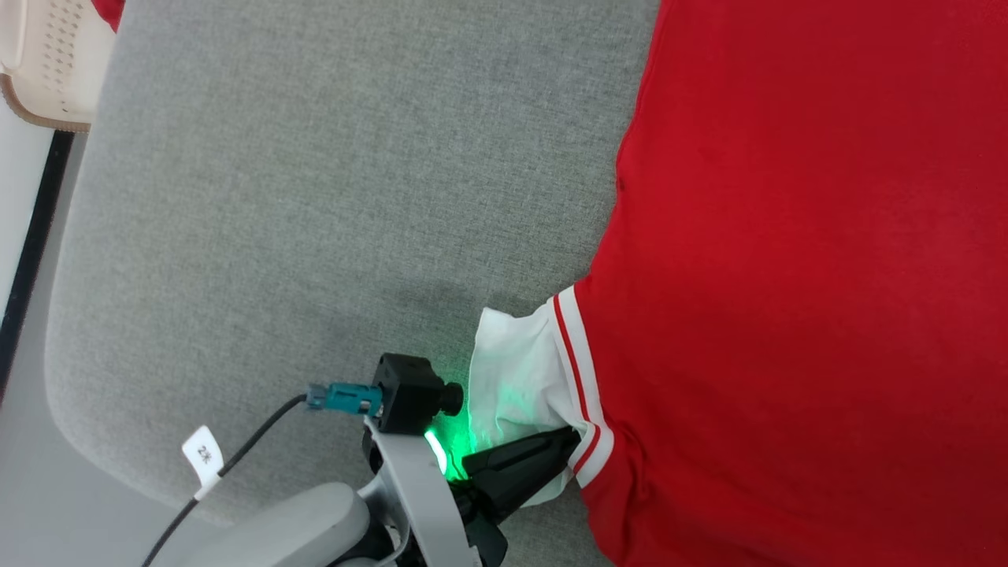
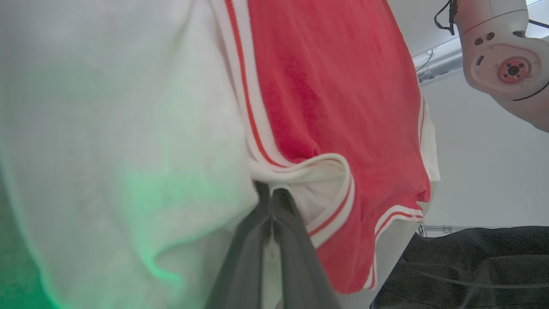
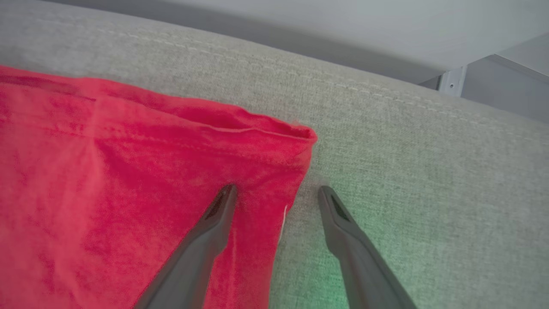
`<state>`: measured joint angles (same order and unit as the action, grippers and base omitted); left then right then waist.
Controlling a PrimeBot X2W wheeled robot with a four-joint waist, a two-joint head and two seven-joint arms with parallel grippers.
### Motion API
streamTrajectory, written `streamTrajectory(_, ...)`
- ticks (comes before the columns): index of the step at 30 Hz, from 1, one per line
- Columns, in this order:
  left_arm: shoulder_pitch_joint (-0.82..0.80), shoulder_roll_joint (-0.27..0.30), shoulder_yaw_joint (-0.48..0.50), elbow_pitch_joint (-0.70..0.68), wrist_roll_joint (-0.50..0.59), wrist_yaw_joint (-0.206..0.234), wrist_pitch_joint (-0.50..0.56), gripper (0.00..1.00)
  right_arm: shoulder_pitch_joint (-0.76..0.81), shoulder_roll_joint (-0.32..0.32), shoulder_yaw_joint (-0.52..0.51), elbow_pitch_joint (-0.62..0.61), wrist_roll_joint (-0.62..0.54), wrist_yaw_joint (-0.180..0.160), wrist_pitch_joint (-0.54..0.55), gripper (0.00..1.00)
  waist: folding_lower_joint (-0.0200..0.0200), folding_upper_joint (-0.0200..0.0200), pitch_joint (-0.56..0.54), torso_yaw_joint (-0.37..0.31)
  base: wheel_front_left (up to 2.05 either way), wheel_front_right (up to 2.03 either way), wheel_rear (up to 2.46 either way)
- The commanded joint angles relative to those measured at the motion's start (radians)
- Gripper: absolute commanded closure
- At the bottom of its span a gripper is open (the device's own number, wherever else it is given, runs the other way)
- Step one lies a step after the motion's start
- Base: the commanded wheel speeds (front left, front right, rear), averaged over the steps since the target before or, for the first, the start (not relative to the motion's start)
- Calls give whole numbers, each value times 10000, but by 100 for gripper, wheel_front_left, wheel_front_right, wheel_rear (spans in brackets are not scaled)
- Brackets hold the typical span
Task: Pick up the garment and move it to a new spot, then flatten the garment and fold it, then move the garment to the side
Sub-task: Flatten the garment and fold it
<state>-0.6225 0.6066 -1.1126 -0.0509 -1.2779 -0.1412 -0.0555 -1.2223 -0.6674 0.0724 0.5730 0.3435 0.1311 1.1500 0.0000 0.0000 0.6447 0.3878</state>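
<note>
Next, my right gripper grabs the red garment by its spread-out hem corner (image 3: 291,154) to fold the garment.
The garment (image 1: 787,276), bright red, lies spread over the right of a grey cushion (image 1: 315,197). Its white sleeve (image 1: 520,378) with red-striped trim sticks out at the lower left. My left gripper (image 1: 568,441) is shut on that sleeve near the trim; in the left wrist view its fingers (image 2: 281,214) are pressed together under the white cloth and the garment (image 2: 334,86). In the right wrist view my right gripper (image 3: 276,193) is open over a corner of the garment (image 3: 107,171): one finger is over red cloth, the other over the cushion (image 3: 429,171).
A cream perforated basket (image 1: 47,63) sits off the cushion at the top left, with a bit of red cloth (image 1: 109,11) in it. The cushion's rounded edge (image 1: 63,331) runs down the left. My right arm's pale joint (image 2: 506,64) hangs above the garment's far side.
</note>
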Motion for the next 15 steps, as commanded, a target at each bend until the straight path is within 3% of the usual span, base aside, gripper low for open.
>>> streamTrajectory(1, 62, 127, -191, 645, -184, 205, -27, 100, 393, 98, 235, 410, 68, -7, 124, 56, 0, 0, 96, 8, 0, 0, 0)
streamTrajectory(3, -37, 130, -283, 694, -241, 210, -129, 100, 446, 55, 306, 445, 158, -7, 72, 100, 0, 0, 95, -36, 0, 0, 0)
streamTrajectory(15, -56, 646, -339, 1068, -697, 209, -1184, 100, 892, 22, 661, -3, 1247, -7, -656, 100, 0, 0, -835, -776, 0, 0, 0)
